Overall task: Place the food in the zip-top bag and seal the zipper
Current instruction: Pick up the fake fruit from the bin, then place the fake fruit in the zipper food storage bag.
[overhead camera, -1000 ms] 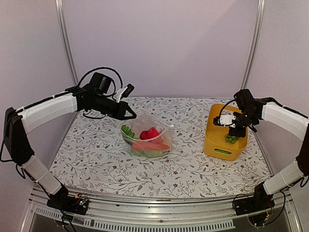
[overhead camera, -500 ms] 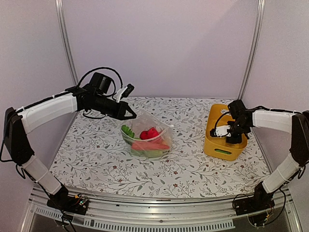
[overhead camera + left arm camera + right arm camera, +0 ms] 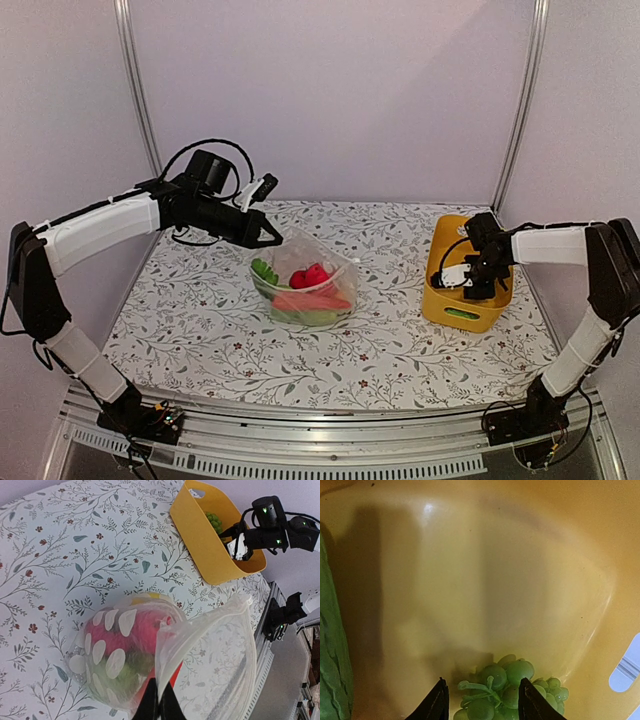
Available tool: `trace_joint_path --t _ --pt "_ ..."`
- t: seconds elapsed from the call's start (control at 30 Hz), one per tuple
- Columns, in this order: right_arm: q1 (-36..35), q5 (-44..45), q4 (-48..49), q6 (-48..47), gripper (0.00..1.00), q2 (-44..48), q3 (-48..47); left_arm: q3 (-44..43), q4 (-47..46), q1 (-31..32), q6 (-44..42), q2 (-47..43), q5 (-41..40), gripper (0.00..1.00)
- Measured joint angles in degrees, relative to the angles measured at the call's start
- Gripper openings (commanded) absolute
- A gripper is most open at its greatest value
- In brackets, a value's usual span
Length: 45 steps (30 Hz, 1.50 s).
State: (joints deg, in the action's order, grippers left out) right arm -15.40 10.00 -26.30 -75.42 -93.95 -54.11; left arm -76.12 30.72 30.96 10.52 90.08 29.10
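Observation:
My right gripper grabs the stem end [image 3: 485, 691] of the green grapes [image 3: 515, 672] next, so the grapes hang below the gripper to enter the zip-top bag.
The zip-top bag [image 3: 305, 285] lies mid-table, clear with white dots [image 3: 107, 652]. Inside it sit red round fruits [image 3: 311, 275], green pieces [image 3: 265, 270] and a red-orange carrot [image 3: 312, 301]. My left gripper [image 3: 272, 236] is shut on the bag's mouth edge [image 3: 200, 625] and holds it lifted and gaping; its fingertips [image 3: 159, 702] pinch the film. My right gripper [image 3: 470, 276] is down inside the yellow bin [image 3: 462, 313], open. Its fingers [image 3: 440, 700] stand either side of the green grapes [image 3: 515, 672] on the bin floor, not closed on them.
The yellow bin [image 3: 205, 550] stands at the right of the floral tablecloth [image 3: 200, 320]. A dark green ridged thing [image 3: 330, 645] lies against the bin's left side in the right wrist view. Metal frame posts [image 3: 135, 90] rise at the back corners.
The right gripper has dropped from above the bin down into it, and its jaws have spread wider around the grapes. The left arm and the bag have not moved.

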Motion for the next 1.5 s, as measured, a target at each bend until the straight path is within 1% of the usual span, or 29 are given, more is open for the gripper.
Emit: trace_joint_path --t 0.23,0.37,0.43,0.57,0.6,0.83,1.03,1.17,1.37,1.5 --pt "0.4 0.1 0.4 -1.5 0.51 -1.2 0.3 0.0 0.0 0.0 0.0 0.0 0.0 0.00" --pt "1.0 0.6 1.2 -2.1 0.47 -2.5 0.3 0.0 0.0 0.0 0.0 0.0 0.0 0.00" --pt "1.3 0.9 2.3 -2.1 0.42 -3.6 0.3 0.0 0.0 0.0 0.0 0.0 0.0 0.00" --pt "1.6 1.9 4.9 -2.0 0.20 -4.1 0.3 0.0 0.0 0.0 0.0 0.0 0.0 0.00" --pt "1.6 2.1 5.5 -2.1 0.16 -4.4 0.3 0.0 0.0 0.0 0.0 0.0 0.1 0.00" --pt "1.6 2.2 7.2 -1.3 0.01 -3.3 -0.6 0.0 0.0 0.0 0.0 0.0 0.3 0.00" --pt "1.7 -1.0 3.1 3.1 0.00 3.7 -5.6 0.0 0.0 0.0 0.0 0.0 0.5 0.00" --pt "1.7 -4.6 -0.2 8.6 0.00 8.4 -11.4 0.0 -0.1 0.0 0.0 0.3 0.9 0.00" --pt "1.7 -12.0 -6.7 17.9 0.00 12.3 -21.5 0.0 -1.6 0.2 0.7 1.6 3.1 0.00" --pt "1.6 -18.9 -10.5 23.7 0.00 13.7 -29.1 0.0 -2.4 1.0 1.3 2.7 3.8 0.00"
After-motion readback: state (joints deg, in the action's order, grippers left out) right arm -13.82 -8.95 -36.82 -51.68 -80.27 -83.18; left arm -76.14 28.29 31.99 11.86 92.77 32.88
